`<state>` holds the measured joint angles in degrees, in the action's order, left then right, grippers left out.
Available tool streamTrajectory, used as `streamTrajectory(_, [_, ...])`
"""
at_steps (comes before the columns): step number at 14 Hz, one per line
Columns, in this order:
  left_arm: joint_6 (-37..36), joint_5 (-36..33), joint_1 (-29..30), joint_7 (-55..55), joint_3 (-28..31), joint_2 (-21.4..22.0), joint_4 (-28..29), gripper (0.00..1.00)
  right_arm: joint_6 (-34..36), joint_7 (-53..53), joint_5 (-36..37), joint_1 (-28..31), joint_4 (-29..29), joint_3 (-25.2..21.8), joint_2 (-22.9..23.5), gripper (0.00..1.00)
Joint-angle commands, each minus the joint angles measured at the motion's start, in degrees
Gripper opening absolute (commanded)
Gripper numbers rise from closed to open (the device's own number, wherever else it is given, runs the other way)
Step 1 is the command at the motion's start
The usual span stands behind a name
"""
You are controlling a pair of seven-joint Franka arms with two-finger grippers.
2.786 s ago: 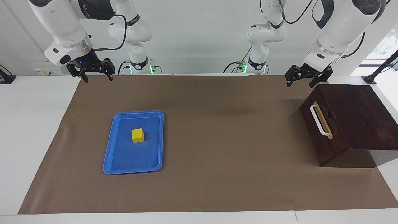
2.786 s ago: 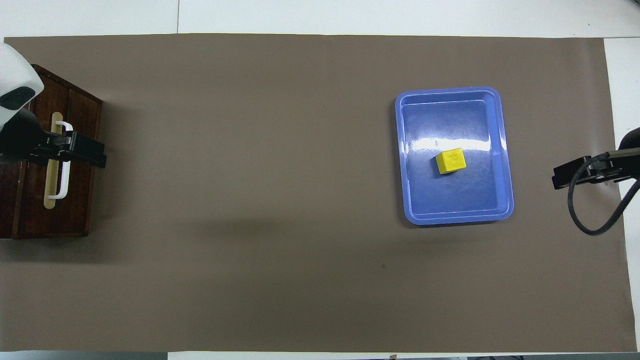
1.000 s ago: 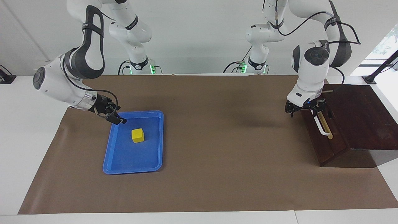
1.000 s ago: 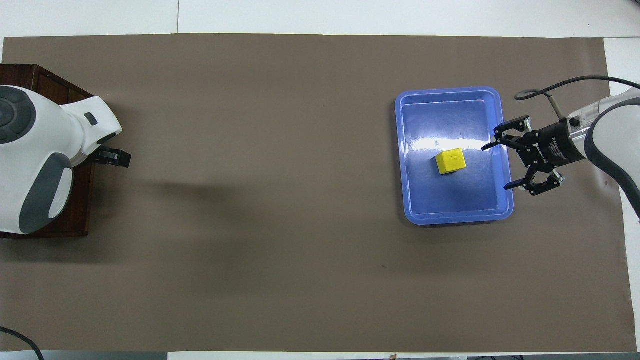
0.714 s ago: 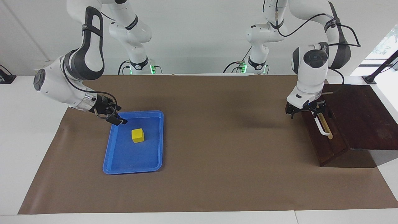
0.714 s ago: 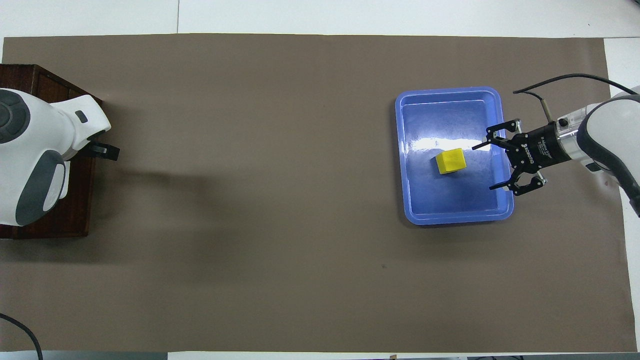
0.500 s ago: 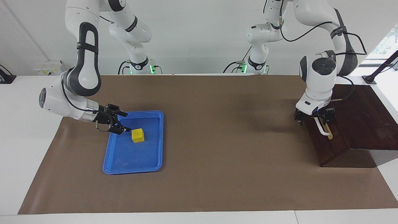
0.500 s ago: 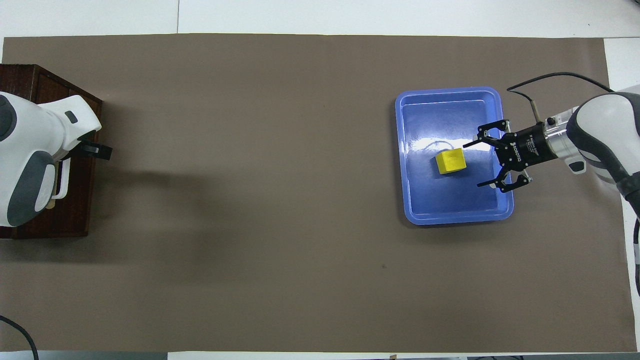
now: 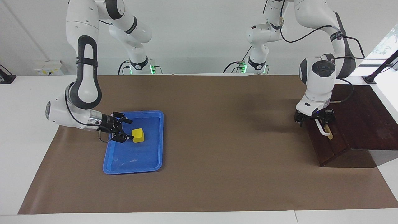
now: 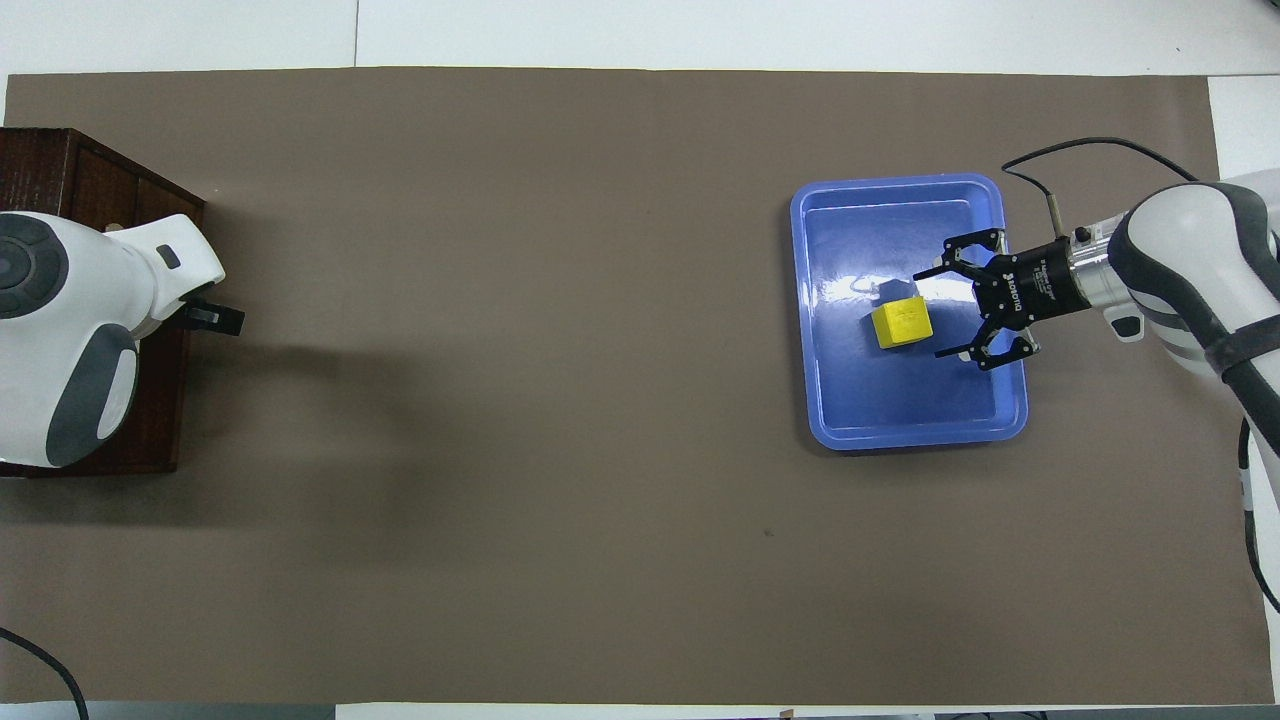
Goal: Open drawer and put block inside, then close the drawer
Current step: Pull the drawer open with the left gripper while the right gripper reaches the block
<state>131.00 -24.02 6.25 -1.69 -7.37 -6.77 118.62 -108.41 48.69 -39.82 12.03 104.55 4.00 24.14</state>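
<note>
The robot's right gripper should pass the yellow block to the left gripper, so it should next grab the block by its opposite sides.
The small yellow block [image 9: 138,135] [image 10: 901,324] lies in the blue tray [image 9: 133,170] [image 10: 915,438]. My right gripper [image 9: 125,130] [image 10: 929,314] is low over the tray, open, its fingertips spread at the block's edge toward the right arm's end. It holds nothing. The dark wooden drawer [image 9: 326,143] is shut, in its cabinet [image 9: 363,118] [image 10: 160,420] at the left arm's end. My left gripper [image 9: 314,119] is open at the upper end of the white handle [image 9: 323,131]. From overhead the left arm hides the handle.
A brown mat [image 9: 224,155] [image 10: 520,400] covers the table between tray and cabinet. White table shows around the mat. The cabinet's top is flat and level.
My right gripper has come down into the tray and closed in on the block, still open. My left gripper has sunk onto the drawer handle. The block has not moved.
</note>
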Motion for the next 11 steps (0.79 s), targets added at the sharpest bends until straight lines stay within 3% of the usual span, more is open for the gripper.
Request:
streamTrajectory(1, [1.72,-1.03,-2.28,2.81,0.07,0.09,1.26,1.00,-2.33,0.27,-1.40,-0.95,1.26,0.22,1.00,1.00])
streamTrajectory(7, [0.67,-0.41,-13.61,21.70,-0.01,-1.40,0.56,1.00,-3.38,-1.49,-1.40,-1.05,2.59,0.13,0.82,1.00])
streamTrajectory(11, [-2.23,-0.24,-18.37,24.27,-0.10,-1.23,-0.05,1.00,-3.91,-2.46,-1.40,-0.87,2.94,0.13,0.74,1.00])
